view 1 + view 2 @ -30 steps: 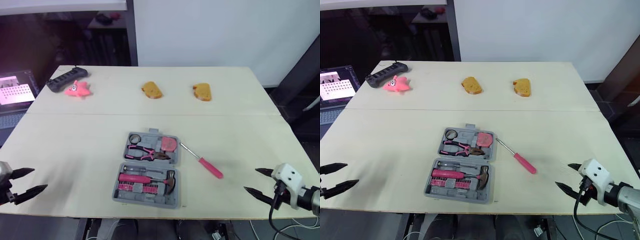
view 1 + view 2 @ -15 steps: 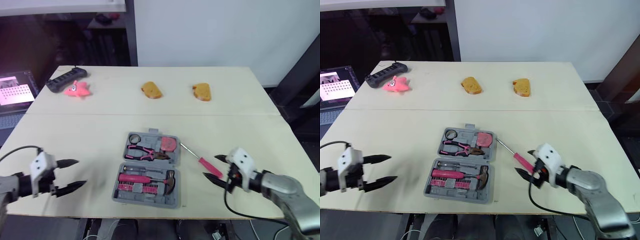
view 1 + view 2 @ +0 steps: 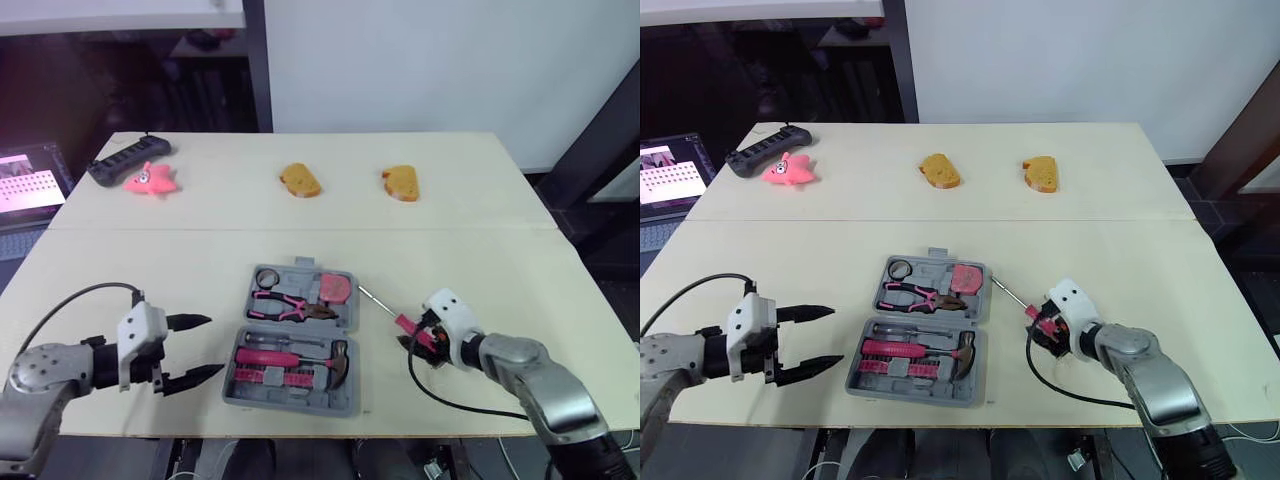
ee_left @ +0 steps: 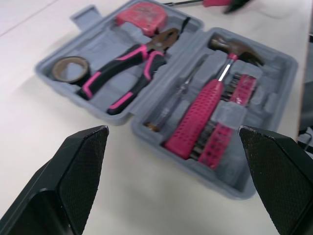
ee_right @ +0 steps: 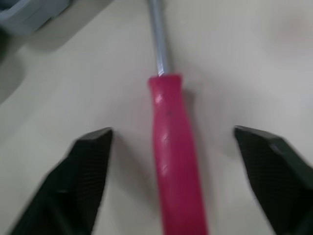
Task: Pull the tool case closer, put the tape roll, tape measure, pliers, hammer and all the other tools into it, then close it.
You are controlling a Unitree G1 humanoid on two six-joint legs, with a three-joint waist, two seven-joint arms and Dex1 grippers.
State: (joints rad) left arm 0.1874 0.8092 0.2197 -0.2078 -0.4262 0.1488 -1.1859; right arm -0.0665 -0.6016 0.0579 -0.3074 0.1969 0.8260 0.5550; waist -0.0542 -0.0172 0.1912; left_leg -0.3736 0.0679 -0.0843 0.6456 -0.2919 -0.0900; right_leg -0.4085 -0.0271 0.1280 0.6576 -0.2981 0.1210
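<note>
My right gripper is going to grab the screwdriver next by its pink handle (image 3: 414, 330) (image 5: 175, 147), to pack the screwdriver into the grey tool case.
The grey tool case (image 3: 292, 398) lies open near the table's front edge. It holds a tape roll (image 3: 268, 276), pink-handled pliers (image 3: 288, 304), a pink tape measure (image 3: 337, 289), a hammer (image 3: 296, 357) and a row of bits. A pink-handled screwdriver (image 5: 172, 156) lies on the table just right of the case. My right gripper (image 3: 415, 336) is open, low over the screwdriver, with one finger on each side of its handle. My left gripper (image 3: 214, 345) is open just left of the case, pointing at it.
Two pieces of bread (image 3: 301, 180) (image 3: 401, 183) lie at the back of the table. A pink toy (image 3: 151, 178) and a black power strip (image 3: 120, 161) sit at the back left. A laptop (image 3: 28, 175) stands off the table's left edge.
Both arms have come in from the table's front corners. The right gripper now straddles the screwdriver handle; the left gripper has come close to the case's left side.
</note>
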